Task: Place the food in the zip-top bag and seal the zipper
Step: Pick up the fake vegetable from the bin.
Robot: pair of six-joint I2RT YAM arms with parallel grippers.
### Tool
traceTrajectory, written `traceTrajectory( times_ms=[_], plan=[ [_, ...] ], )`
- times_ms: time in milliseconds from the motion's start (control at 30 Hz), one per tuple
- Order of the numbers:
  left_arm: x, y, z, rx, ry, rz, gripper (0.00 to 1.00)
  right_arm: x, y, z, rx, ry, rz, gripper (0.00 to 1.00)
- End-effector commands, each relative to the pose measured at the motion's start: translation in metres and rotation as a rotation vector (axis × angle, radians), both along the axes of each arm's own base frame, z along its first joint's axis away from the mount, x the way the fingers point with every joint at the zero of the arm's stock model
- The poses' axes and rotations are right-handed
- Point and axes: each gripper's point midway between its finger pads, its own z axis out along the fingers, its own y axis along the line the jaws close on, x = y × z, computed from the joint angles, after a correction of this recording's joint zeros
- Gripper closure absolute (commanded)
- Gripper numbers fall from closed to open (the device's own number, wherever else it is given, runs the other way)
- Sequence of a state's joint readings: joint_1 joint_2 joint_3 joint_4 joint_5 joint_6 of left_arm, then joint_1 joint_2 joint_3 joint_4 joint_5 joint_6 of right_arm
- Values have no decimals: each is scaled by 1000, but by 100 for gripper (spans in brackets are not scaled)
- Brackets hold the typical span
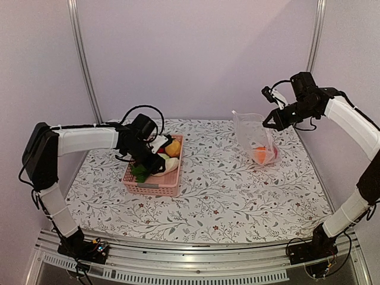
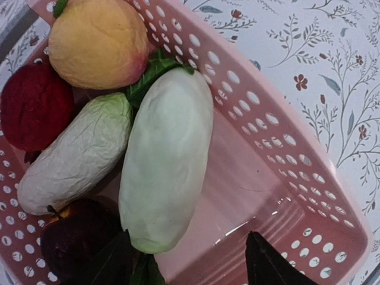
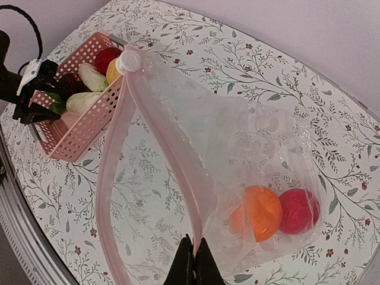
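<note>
I will next grab across its leafy end [image 2: 152, 238] with my left gripper to bag the white radish [image 2: 166, 160]. The opposite end stays free to go into the bag first.
My left gripper [image 1: 155, 155] [image 2: 190, 267] is open inside the pink basket [image 1: 151, 184] [image 2: 279, 148], its dark fingertips either side of the lower end of the white radish [image 2: 166, 160]. Beside the radish lie a wrinkled pale vegetable [image 2: 77, 154], a yellow fruit [image 2: 98, 41], a red one [image 2: 32, 107] and a dark purple piece [image 2: 71, 237]. My right gripper [image 1: 267, 122] [image 3: 195, 261] is shut on the mouth edge of the zip-top bag [image 1: 255, 139] [image 3: 249, 136] and holds it up with the mouth gaping. Its zipper [image 3: 113, 178] is unsealed. An orange fruit [image 3: 261, 211] and a red one [image 3: 300, 211] lie inside.
The basket stands at the left middle of the flowered tablecloth [image 1: 225, 190]. A white slider [image 3: 127, 61] sits at the far end of the bag's mouth. Metal posts [image 1: 83, 59] rise at the back corners, and a rail runs along the near edge.
</note>
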State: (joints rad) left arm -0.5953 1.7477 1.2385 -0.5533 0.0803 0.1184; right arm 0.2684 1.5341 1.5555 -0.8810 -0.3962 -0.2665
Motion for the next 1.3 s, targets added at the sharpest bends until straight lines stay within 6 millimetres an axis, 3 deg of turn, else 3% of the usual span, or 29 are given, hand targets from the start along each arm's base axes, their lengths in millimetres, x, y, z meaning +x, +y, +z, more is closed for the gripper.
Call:
traceTrajectory(
  times_ms=[0,133,300,500,633,767,967,1067,1267],
  plan=[
    [12,14,-24,104,14,-36,34,-9,2,9,18,-32,19,100],
    [24,14,-41,141,1,-34,29,-11,2,9,20,-37,22,100],
    [31,10,-54,141,-14,-48,32,-12,2,8,23,-32,24,100],
    [36,10,-42,128,-59,-19,44,-12,2,6,24,-28,24,100],
    [32,9,-15,77,-85,8,57,-12,3,4,24,-25,25,100],
    [15,2,12,-21,-71,-1,66,-11,3,1,21,-17,25,100],
    [-7,-1,61,-103,-73,53,68,-10,3,-3,16,-9,25,100],
    [-22,-23,104,-256,-84,63,68,-9,2,-5,12,-8,21,100],
    [-62,-98,185,-635,-38,-16,72,-7,4,-6,4,-5,24,100]
  ],
)
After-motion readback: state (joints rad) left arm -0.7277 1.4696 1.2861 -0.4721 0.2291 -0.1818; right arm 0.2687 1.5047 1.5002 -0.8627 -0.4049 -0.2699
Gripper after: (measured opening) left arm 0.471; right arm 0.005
